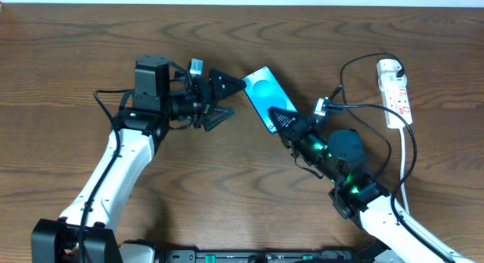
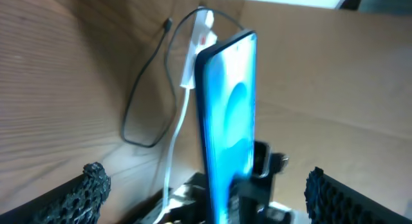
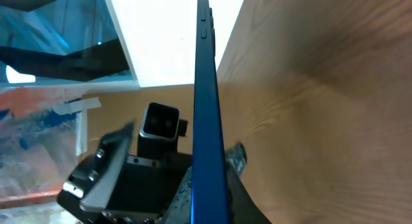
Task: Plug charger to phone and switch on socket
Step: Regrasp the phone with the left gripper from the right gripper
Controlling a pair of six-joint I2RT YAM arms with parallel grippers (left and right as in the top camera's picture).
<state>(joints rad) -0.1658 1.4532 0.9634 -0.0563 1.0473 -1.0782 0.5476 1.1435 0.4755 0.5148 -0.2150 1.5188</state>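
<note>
The left gripper grabs the phone (image 1: 261,95) by its long side next, opposite my right gripper, so the phone's short end stays free to plug in the charger.
The phone (image 1: 261,95), with a blue-cyan screen, is held above the table at a slant. My right gripper (image 1: 283,121) is shut on its lower right end. In the right wrist view the phone (image 3: 207,102) shows edge-on between the fingers (image 3: 212,195). My left gripper (image 1: 225,101) is open just off the phone's upper left end, not touching it. In the left wrist view the phone (image 2: 228,114) stands between the spread fingers (image 2: 206,185). The white socket strip (image 1: 395,88) lies at the far right. The thin black charger cable (image 1: 355,60) loops from it; its small tip (image 2: 167,23) lies loose on the table.
The strip's thick white cord (image 1: 408,153) runs down the right side toward the front edge, and it also shows in the left wrist view (image 2: 180,114). The black cable's loop (image 2: 138,108) lies on the wood between the phone and the strip.
</note>
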